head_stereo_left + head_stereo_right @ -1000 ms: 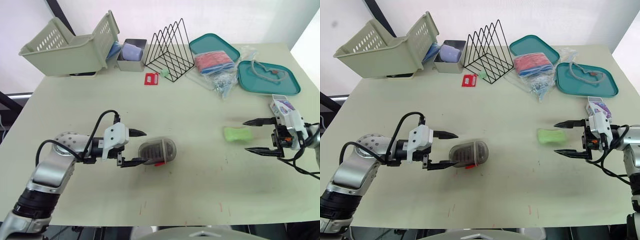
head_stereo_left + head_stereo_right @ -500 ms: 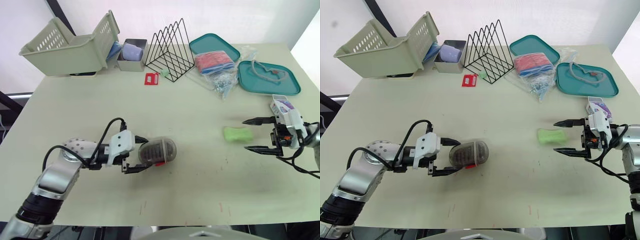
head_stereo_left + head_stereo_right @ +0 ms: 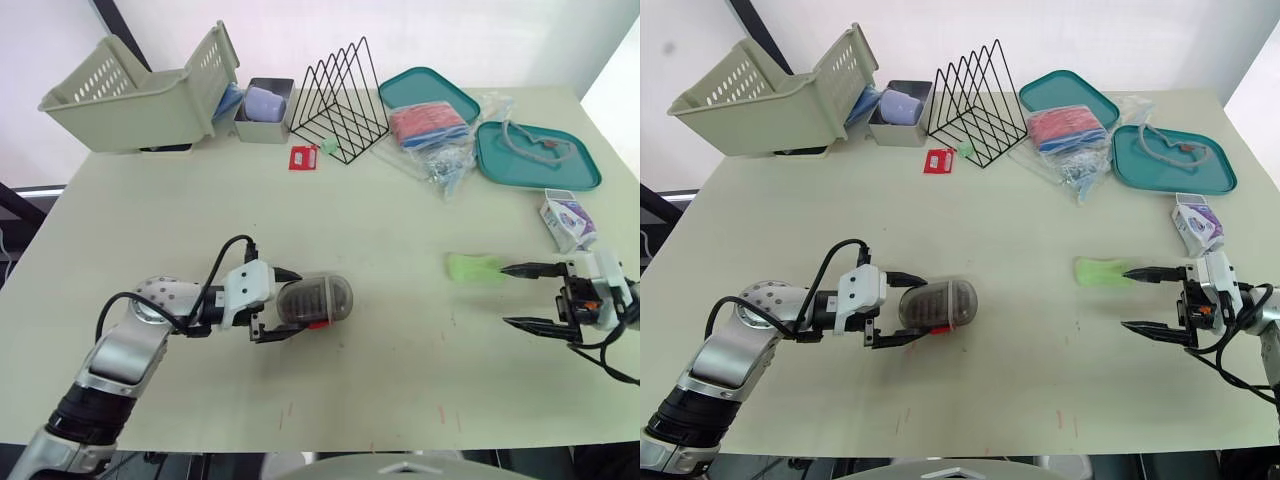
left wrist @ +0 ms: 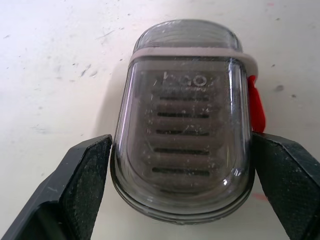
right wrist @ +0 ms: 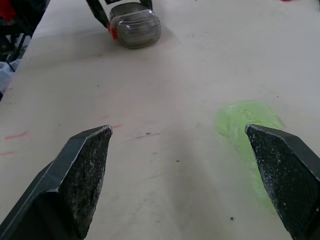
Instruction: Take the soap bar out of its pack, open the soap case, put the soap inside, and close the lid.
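Observation:
I should next use my left gripper to grab the soap case across the straight sides of its smoky body (image 3: 298, 284) (image 4: 119, 142). The soap case curves round at its ends.
The green soap bar (image 3: 473, 268) lies bare on the table at the right. My right gripper (image 3: 505, 295) is open just to its right; the far fingertip is beside the soap's end and the near one is over bare table. The soap (image 5: 247, 125) also shows in the right wrist view. The smoky soap case (image 3: 315, 299) with a red latch lies with its lid closed left of centre. My left gripper (image 3: 283, 305) is open and straddles the case (image 4: 182, 125), one finger close against each side. The white and purple soap pack (image 3: 568, 220) stands beyond the right gripper.
At the back stand a beige basket (image 3: 140, 90), a grey tin (image 3: 264, 110), a black wire rack (image 3: 338, 100), a small red card (image 3: 303, 158), two teal trays (image 3: 535, 155) and a bag of items (image 3: 435, 135). The table's near edge runs well below both grippers, across a wide strip of bare table.
My left gripper has slid forward until its fingers flank the soap case. My right gripper has drawn back toward the near edge, uncovering the soap pack. The soap and the case have stayed put.

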